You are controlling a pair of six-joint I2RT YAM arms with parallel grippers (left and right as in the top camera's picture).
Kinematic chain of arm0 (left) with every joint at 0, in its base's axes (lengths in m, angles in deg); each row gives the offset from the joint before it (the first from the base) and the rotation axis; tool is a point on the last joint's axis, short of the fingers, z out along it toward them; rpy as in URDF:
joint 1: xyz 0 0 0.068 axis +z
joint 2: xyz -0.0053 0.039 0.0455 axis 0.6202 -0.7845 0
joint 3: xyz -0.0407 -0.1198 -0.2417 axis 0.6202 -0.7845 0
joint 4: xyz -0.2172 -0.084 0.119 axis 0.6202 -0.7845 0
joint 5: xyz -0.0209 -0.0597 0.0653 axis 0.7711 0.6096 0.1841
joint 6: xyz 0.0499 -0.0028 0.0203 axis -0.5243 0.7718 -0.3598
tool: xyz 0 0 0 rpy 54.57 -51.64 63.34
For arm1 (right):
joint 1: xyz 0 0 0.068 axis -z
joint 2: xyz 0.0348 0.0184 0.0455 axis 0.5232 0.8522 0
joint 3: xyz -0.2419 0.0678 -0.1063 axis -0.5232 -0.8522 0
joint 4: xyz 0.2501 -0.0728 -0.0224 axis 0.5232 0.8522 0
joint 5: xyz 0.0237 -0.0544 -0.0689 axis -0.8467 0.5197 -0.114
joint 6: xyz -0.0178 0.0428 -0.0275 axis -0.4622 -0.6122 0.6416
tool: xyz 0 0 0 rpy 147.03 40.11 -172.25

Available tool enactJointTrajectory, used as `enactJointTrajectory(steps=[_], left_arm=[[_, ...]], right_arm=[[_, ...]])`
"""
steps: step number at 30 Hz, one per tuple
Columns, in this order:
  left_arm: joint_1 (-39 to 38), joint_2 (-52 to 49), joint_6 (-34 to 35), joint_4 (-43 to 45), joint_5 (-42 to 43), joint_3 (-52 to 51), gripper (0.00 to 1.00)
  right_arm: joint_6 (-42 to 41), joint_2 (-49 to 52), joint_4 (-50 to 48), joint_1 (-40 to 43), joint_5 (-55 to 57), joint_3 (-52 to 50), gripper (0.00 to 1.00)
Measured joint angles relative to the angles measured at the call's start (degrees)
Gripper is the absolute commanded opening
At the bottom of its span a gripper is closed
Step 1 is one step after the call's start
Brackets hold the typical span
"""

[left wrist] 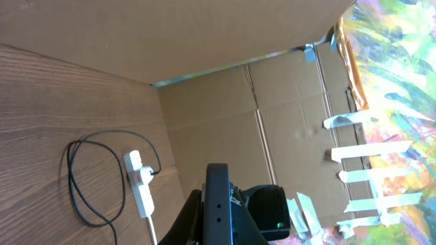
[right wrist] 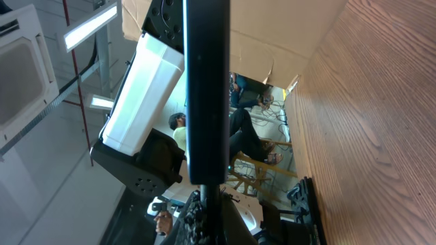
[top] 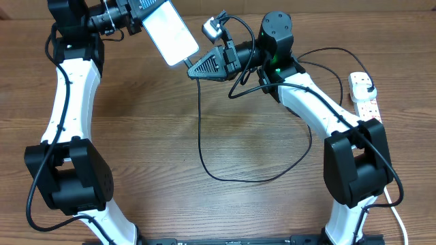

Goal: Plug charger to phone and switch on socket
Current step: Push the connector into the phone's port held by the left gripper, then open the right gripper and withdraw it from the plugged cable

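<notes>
My right gripper releases the charger now, since the connector's dark collar sits flush and straight against the phone's lower edge beyond my fingertips.
My left gripper [top: 139, 20] is shut on the phone [top: 170, 30] and holds it in the air at the back, with its bright screen facing up. The phone shows edge-on in the left wrist view [left wrist: 218, 201] and in the right wrist view [right wrist: 206, 88]. My right gripper [top: 195, 67] is shut on the connector end of the charger [top: 199, 129], right at the phone's lower edge. The connector [right wrist: 206, 197] meets the phone's end; I cannot tell how deep it sits. The cable loops over the table to a white plug [top: 368, 87] in the socket [top: 366, 102].
The socket [left wrist: 139, 185] lies by the right table edge near a cardboard wall [left wrist: 225, 116], with its white cord [top: 395, 211] running toward the front. The cable loop [left wrist: 85, 184] lies on the wood. The right arm's base [top: 277, 30] stands far in front of the phone.
</notes>
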Motion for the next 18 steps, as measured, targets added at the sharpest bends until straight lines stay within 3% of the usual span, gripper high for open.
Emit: enactJointTrajectory(steps=[16, 18], left_arm=[[-0.7, 0.0, -1.3, 0.3, 0.3, 0.0, 0.04], [-0.8, 0.0, -1.4, 0.4, 0.3, 0.0, 0.04]], right_arm=[[0.0, 0.0, 0.2, 0.0, -0.9, 0.0, 0.04], [0.0, 0.0, 0.2, 0.0, -1.0, 0.0, 0.07]])
